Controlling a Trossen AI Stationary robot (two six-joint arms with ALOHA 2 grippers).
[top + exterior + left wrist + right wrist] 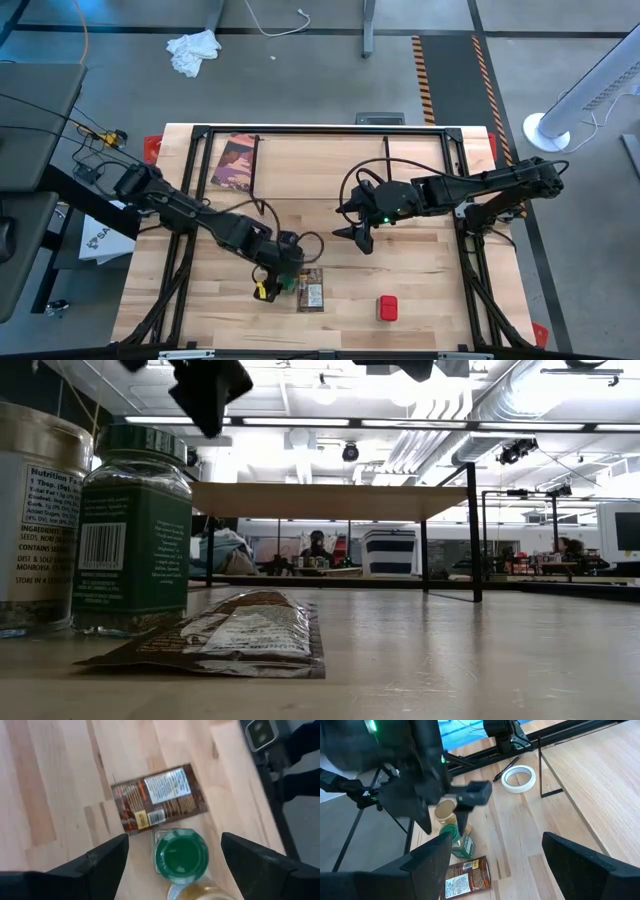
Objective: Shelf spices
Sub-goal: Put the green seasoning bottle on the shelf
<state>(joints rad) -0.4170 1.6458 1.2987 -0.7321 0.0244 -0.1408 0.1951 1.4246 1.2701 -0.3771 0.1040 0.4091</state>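
Observation:
My left gripper grabs the green-lidded jar by its glass body (158,836) next, to stand it on the shelf.
The green-lidded jar (181,856) stands upright on the table, and the tan-lidded jar (200,892) stands right beside it. The flat brown packet (159,800) lies next to them. My left gripper (174,839) hangs open just above the green jar, one finger on each side of its lid and clear of it in the low view (210,390). The red tin (387,308) sits near the front edge. The shelf (330,500) stands across the table's far half. My right gripper (360,235) waits open mid-table, above the surface.
A dark maroon packet (237,160) lies at the far left. A white tape roll (518,777) rests on the table near the shelf's thin black leg (540,765). Bare wood stretches between the packet and the red tin.

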